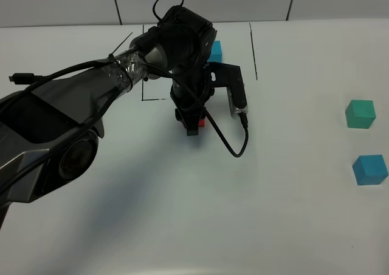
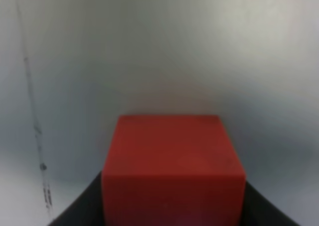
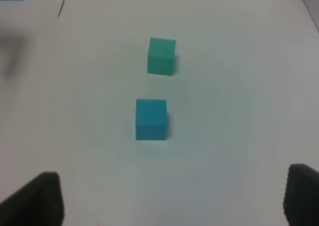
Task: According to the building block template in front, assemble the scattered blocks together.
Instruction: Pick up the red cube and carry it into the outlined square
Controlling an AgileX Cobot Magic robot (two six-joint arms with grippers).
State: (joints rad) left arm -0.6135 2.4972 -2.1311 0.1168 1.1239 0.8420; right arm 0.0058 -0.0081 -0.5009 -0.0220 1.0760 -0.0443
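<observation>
I should open my left gripper now, because the red block's lower edge [image 1: 202, 125] [image 2: 168, 116] meets its reflection on the tabletop, so the red block would rest there.
My left gripper [image 1: 193, 127] is shut on the red block [image 1: 201, 122], low over the table just in front of the black outline [image 1: 143, 68] of the template. In the left wrist view the red block [image 2: 172, 171] sits between the dark fingers [image 2: 75, 213]. Only the template's blue cube [image 1: 215, 50] shows; my arm hides its other cubes. The loose teal-green block [image 1: 360, 113] and loose blue block [image 1: 370, 169] lie at the far right. My right gripper [image 3: 172, 206] is open and empty, hanging above the teal-green block [image 3: 161, 56] and blue block [image 3: 151, 118].
The left arm's body [image 1: 67, 123] and its cable [image 1: 234, 144] cover the left and centre of the white table [image 1: 285, 214]. The outline's right line [image 1: 253, 50] runs at the back. A grey wall stands behind the table.
</observation>
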